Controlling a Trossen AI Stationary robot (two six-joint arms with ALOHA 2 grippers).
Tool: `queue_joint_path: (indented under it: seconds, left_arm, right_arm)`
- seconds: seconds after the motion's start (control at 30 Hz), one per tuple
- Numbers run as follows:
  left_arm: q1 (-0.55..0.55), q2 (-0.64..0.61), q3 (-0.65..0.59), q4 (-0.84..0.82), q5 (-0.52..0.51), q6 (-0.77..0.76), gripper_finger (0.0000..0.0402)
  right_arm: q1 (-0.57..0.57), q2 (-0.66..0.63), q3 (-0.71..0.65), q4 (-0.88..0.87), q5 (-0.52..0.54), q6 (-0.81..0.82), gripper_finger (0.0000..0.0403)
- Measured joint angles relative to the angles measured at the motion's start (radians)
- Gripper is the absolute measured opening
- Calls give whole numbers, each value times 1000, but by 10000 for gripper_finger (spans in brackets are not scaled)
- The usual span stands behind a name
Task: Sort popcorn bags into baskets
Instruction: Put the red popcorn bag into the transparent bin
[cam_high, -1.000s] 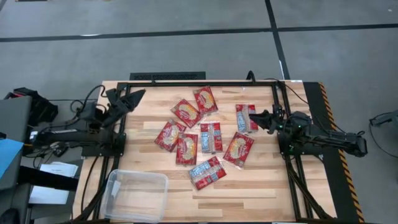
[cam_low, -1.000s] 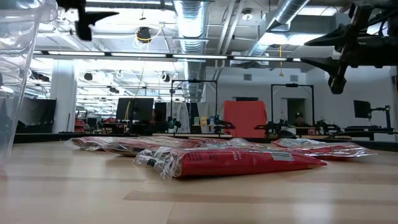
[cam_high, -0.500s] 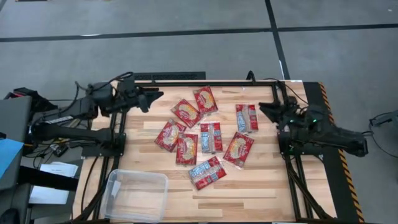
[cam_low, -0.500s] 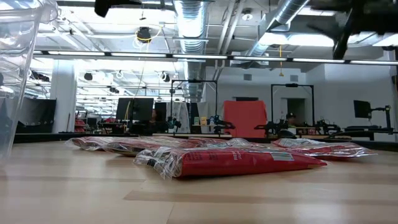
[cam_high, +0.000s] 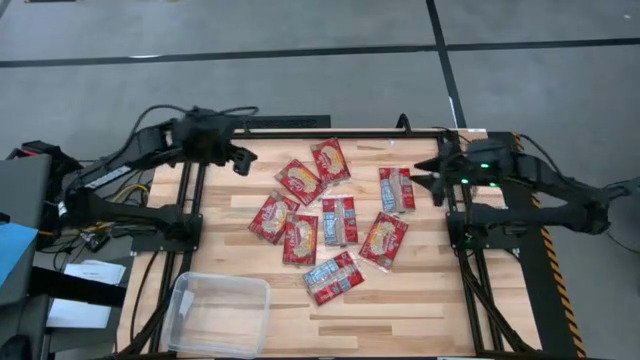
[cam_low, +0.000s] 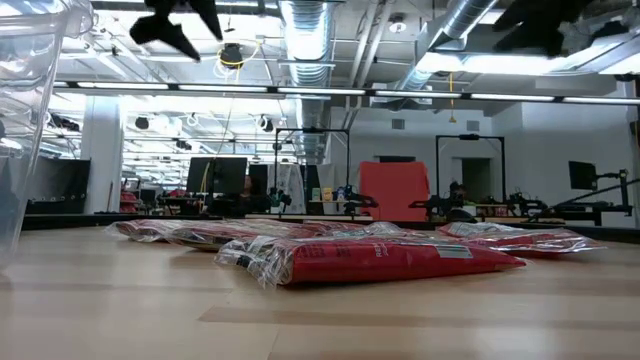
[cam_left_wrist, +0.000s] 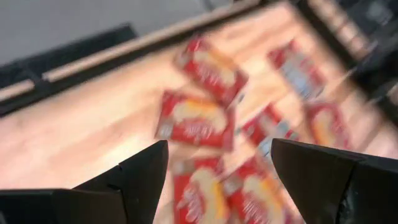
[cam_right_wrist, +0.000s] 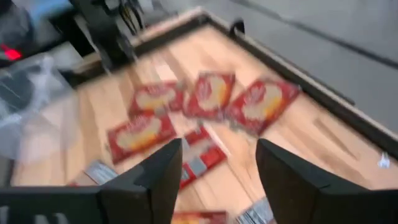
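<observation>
Next, the left gripper grabs the red popcorn bag by its wrapper edge (cam_high: 260, 210) to sort it into the clear plastic tub (cam_high: 220, 315).
Several red popcorn bags (cam_high: 339, 220) lie flat and scattered on the middle of the wooden table; three show pale blue-grey panels (cam_high: 396, 189). The clear plastic tub (cam_high: 220, 315) stands at the near left corner, with no bag in it. My left gripper (cam_high: 243, 158) hovers open above the far left part of the table, left of the bags (cam_left_wrist: 198, 121). My right gripper (cam_high: 425, 183) hovers open at the right side, beside the rightmost bag. In the low view the bags (cam_low: 385, 258) lie flat and the tub's wall (cam_low: 30, 100) stands close on the left.
Bare wood lies around the bags, widest along the near edge right of the tub (cam_high: 420, 320). A black metal frame (cam_high: 300, 130) borders the table's far edge and both sides. Cables and equipment (cam_high: 40, 190) sit off the table's left side.
Both arms have risen from low, folded poses. My left gripper has lifted and swung toward the right, nearer the bags. My right gripper has lifted, rising to the top edge of the low view, staying by the rightmost bag. The bags and the tub have stayed put.
</observation>
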Motion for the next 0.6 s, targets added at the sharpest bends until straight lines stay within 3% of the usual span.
queue_joint_path:
  seconds: [0.2,0.33,0.6]
  left_arm:
    - [0,144,0,-106,17,85,275]
    - [0,210,-40,-96,35,63,275]
    - [-10,206,-338,111,97,-35,275]
  right_arm:
    - [32,210,0,-25,-12,-1,298]
    - [50,340,0,-23,-18,15,321]
    - [126,569,0,32,-30,12,322]
